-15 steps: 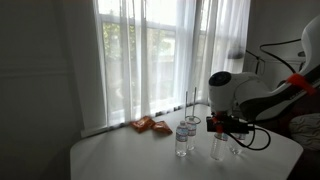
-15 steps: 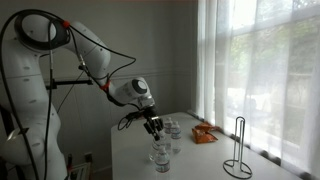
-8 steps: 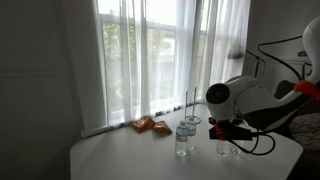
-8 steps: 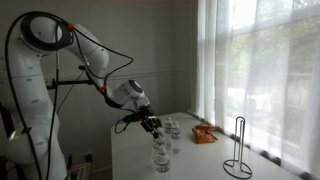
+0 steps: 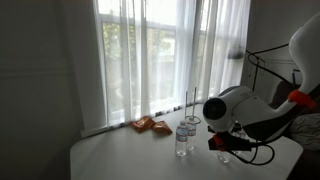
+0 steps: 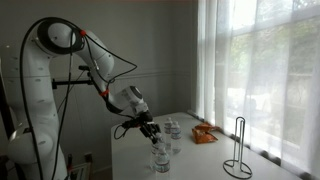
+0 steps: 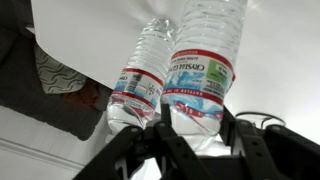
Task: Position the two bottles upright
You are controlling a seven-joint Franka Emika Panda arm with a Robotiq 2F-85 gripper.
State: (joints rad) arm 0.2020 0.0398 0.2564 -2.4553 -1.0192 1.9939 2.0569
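Observation:
I should let go of the water bottle (image 7: 200,60) with my gripper now. It stands upright between my fingers, and its base is down on the white tabletop.
In the wrist view a clear water bottle (image 7: 200,60) with a red, white and blue label stands between my gripper's (image 7: 197,125) fingers, which press on its upper part. A second like bottle (image 7: 140,80) stands right beside it, touching it. In an exterior view my gripper (image 5: 222,143) is low over the table's right part and largely hides these two bottles. In an exterior view my gripper (image 6: 152,128) sits just above the two bottles (image 6: 160,155).
Two more upright bottles (image 5: 183,138) (image 5: 190,128) stand mid-table, also in an exterior view (image 6: 172,130). Orange snack packets (image 5: 150,125) lie near the window. A black wire stand (image 6: 237,150) stands by the curtain. The white table's (image 5: 120,155) rounded edge is close by.
My arm has sunk lower toward the table, with the gripper staying at the pair of bottles. The other bottles and the packets have not moved.

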